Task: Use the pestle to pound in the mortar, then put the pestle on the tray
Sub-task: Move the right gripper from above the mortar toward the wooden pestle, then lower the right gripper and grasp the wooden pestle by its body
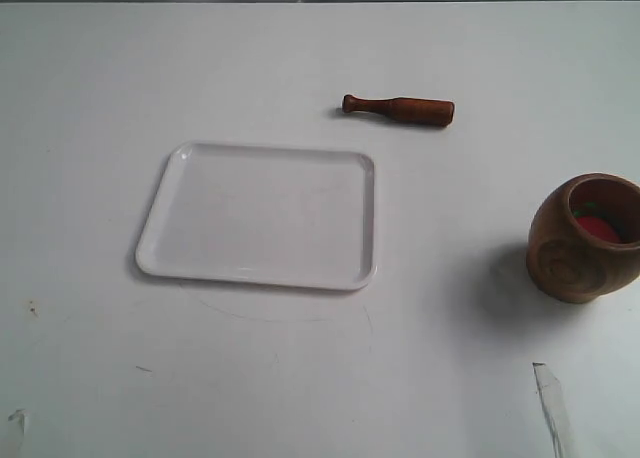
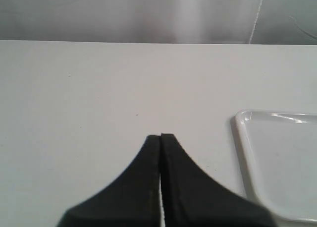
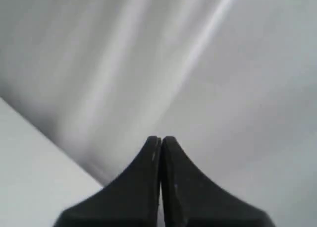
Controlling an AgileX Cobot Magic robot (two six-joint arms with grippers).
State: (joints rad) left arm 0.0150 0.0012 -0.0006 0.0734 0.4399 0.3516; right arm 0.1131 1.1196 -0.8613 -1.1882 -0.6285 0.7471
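Note:
My right gripper will grip the pestle's slim handle (image 1: 374,106) next. The pestle's thick end will then pound in the mortar (image 1: 584,237).
The white tray (image 1: 260,216) lies flat in the middle of the table. Behind it and to the right, the reddish-brown pestle (image 1: 400,109) lies on its side, knob end pointing left. The brown mortar (image 1: 584,237) stands upright at the right edge, something red showing inside. Neither arm appears in the exterior view. My left gripper (image 2: 160,136) is shut and empty above bare table, with a corner of the tray (image 2: 282,162) beside it. My right gripper (image 3: 161,138) is shut and empty, facing a grey wall; none of the task's things appear in its view.
The white table (image 1: 300,378) runs to a far edge against a grey backdrop. A strip of clear tape (image 1: 550,403) lies flat at the front right, and small marks dot the front left.

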